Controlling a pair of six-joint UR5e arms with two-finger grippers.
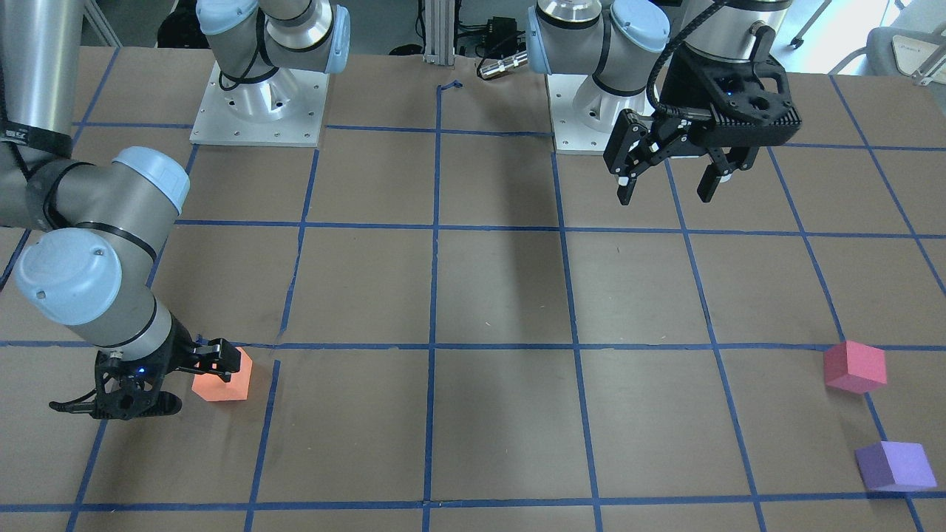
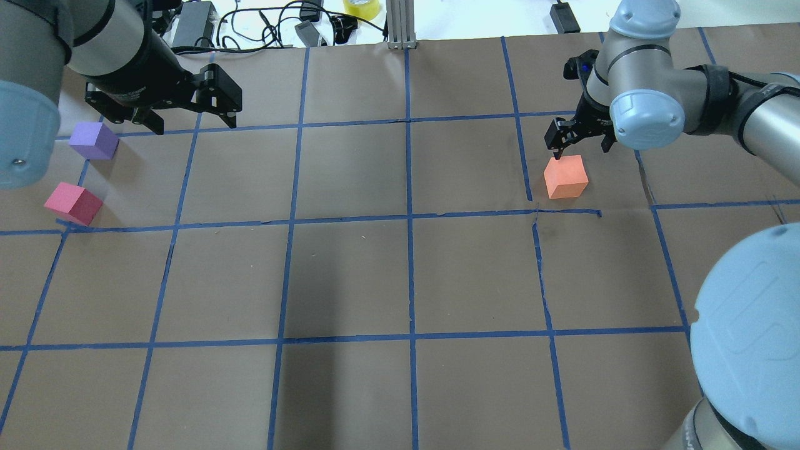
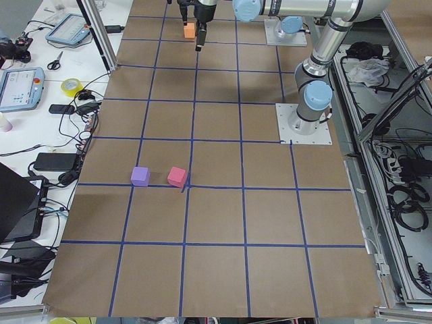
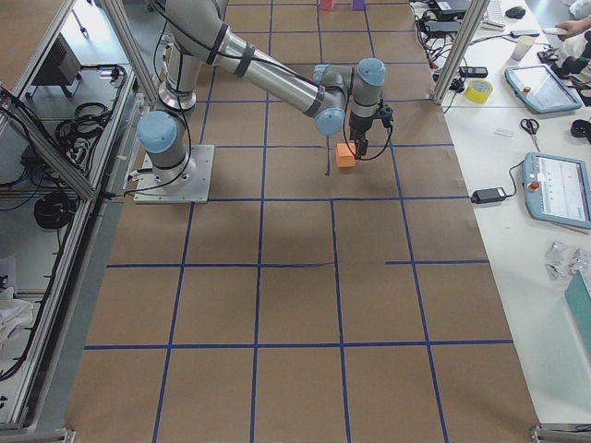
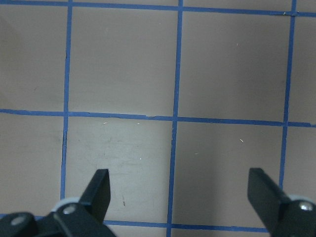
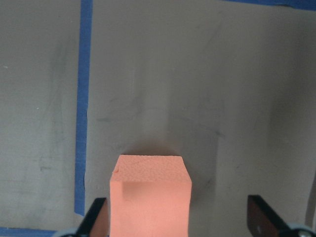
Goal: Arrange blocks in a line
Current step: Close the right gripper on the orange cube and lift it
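Note:
My right gripper's fingers are still above the orange block's top side, so coming down comes first and it is too early to close on the block.
The orange block rests on the table in the right half of the overhead view. My right gripper is open and low over it. In the right wrist view the orange block sits between the spread fingers, close to the one on that view's left. The pinkish-red block and the purple block sit close together, slightly apart, at the table's left end. My left gripper is open and empty high above bare table, well away from the purple block, toward the arm bases.
Blue tape lines mark a grid on the brown table. The two arm bases stand at the robot's edge. Cables and a yellow tape roll lie beyond the far edge. A bench with tablets runs along that side.

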